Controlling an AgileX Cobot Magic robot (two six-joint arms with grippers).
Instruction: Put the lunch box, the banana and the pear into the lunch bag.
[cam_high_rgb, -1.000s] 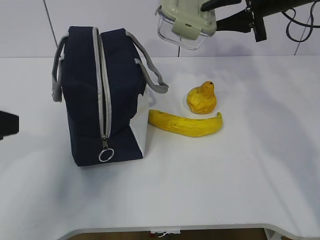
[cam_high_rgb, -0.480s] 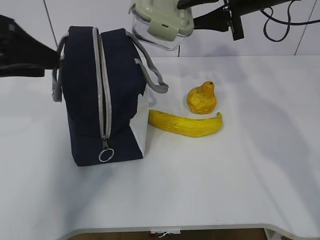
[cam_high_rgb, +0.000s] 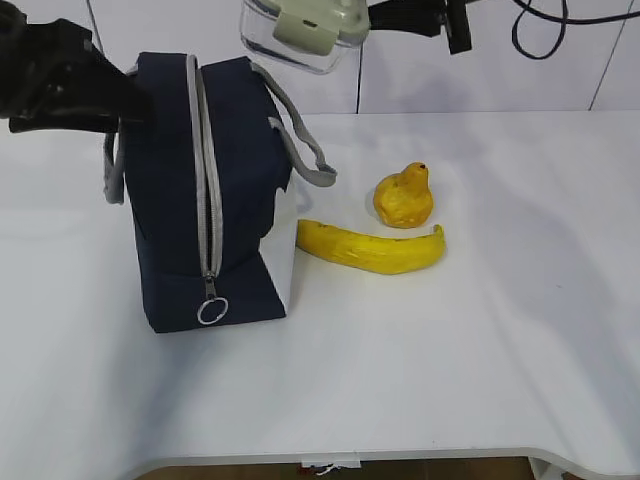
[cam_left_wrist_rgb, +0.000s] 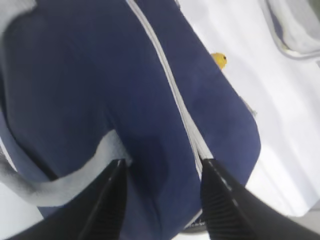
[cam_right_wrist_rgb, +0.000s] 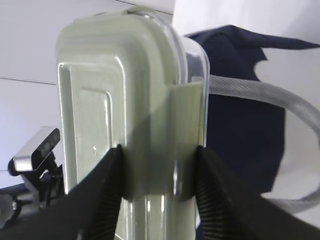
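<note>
My left gripper grabs the bag by the sewn end of its raised rear grey handle next, since the navy cloth spreads smooth and wide.
The navy lunch bag (cam_high_rgb: 200, 200) stands at the left with its grey zipper undone, its edges close together, and its ring pull (cam_high_rgb: 212, 310) at the front. My right gripper (cam_high_rgb: 352, 16) is shut on the lunch box (cam_high_rgb: 300, 30), clear with a sage-green lid, and holds it in the air above the bag's right top edge; it fills the right wrist view (cam_right_wrist_rgb: 135, 115). My left gripper (cam_left_wrist_rgb: 162, 167) is open just over the bag's top (cam_left_wrist_rgb: 100, 85), between the zipper and a grey handle (cam_left_wrist_rgb: 65, 180). The pear (cam_high_rgb: 404, 195) and the banana (cam_high_rgb: 370, 247) lie on the table to the right of the bag.
The white table (cam_high_rgb: 450, 370) spreads to the right and front of the bag, with its front edge near the bottom of the exterior view. A white wall stands behind. The left arm (cam_high_rgb: 60, 80) hangs over the bag's back left corner.
My right gripper has carried the lunch box leftward, from above the pear to above the bag. My left arm has risen from low at the left edge and come in over the bag's top.
</note>
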